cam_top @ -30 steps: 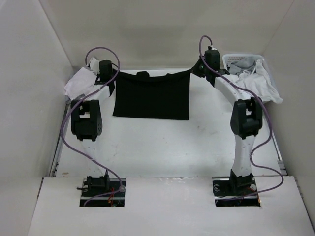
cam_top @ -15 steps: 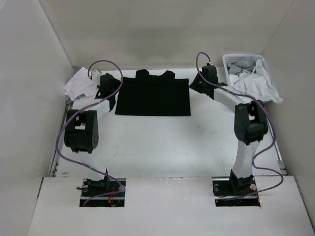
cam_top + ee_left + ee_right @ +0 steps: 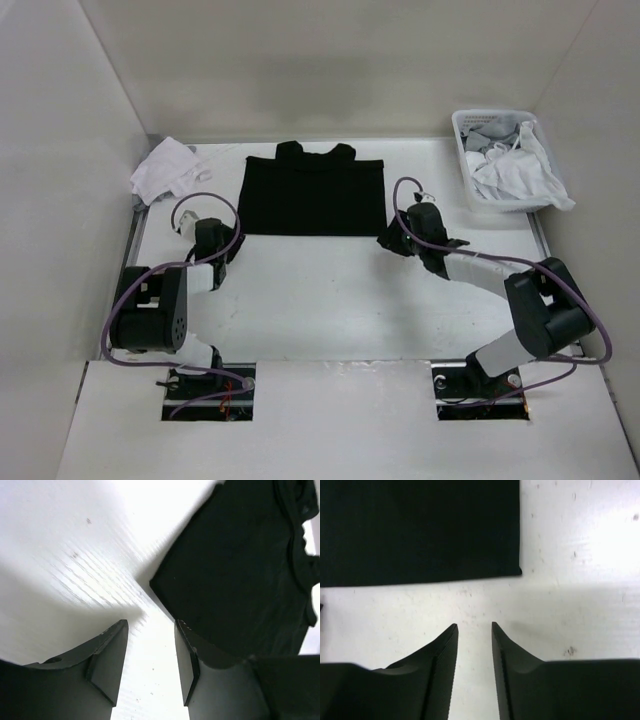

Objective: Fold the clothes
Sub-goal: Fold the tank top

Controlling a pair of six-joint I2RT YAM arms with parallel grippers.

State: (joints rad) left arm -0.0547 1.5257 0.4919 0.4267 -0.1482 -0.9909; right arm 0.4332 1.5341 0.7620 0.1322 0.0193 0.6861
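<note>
My left gripper picks up the black tank top (image 3: 312,195) by the tank top's near corner (image 3: 241,233) next, matching my right gripper's corner, for an even lift and fold.
The black tank top (image 3: 312,195) lies flat as a folded rectangle at the far middle of the white table, straps at the far edge. My left gripper (image 3: 215,242) hovers off the tank top's near left corner, open, with only bare table between its fingers (image 3: 150,625); the left wrist view shows the tank top (image 3: 240,570) to its upper right. Just short of the near right corner is my right gripper (image 3: 388,243), also open and empty (image 3: 473,626). The right wrist view has the tank top's near edge (image 3: 420,530) ahead of the fingertips.
A white plastic basket (image 3: 490,114) holding white and grey garments stands at the far right. A small white cloth bundle (image 3: 165,170) lies at the far left. White walls close in the table on three sides.
Both grippers have opened and let go of the tank top's far corners, then drawn back toward the near side. The tank top has dropped flat into a shorter folded rectangle.
</note>
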